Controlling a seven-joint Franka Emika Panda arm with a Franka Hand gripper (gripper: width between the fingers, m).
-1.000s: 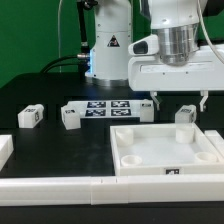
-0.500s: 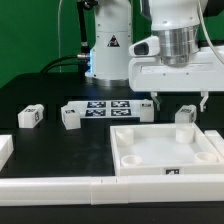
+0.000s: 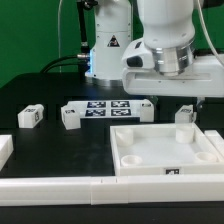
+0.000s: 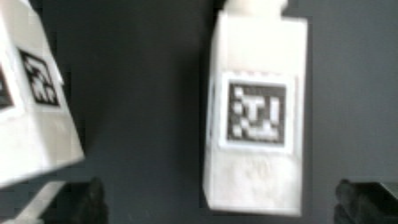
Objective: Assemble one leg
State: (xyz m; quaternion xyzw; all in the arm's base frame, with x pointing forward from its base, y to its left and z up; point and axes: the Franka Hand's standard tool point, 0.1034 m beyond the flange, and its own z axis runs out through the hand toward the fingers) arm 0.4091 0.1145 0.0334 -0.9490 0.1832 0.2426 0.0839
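Note:
My fingers hang above the white leg (image 3: 185, 115) and closing now would miss it, so my gripper should move about 4 cm toward the leg's knobbed end and about 2 cm lower first, then close on the leg.
Several small white tagged legs show in the exterior view: one (image 3: 31, 116) at the left, one (image 3: 72, 117) next to the marker board, and one (image 3: 185, 113) behind the tray's far right corner. My gripper (image 3: 175, 102) hangs open and empty above the table, right over that last leg. The wrist view is blurred. It shows a white leg (image 4: 258, 110) with a square tag lying on the black table between my dark fingertips (image 4: 63, 203), with gaps on both sides. My gripper (image 4: 217, 205) holds nothing.
The large white tray (image 3: 170, 158) with a raised rim lies at the front right. Long white bars (image 3: 60, 185) run along the front edge. The marker board (image 3: 110, 108) lies mid-table. Another white tagged piece (image 4: 32, 100) sits beside the leg in the wrist view.
My gripper has barely shifted but has turned clearly. The legs and the tray have not moved.

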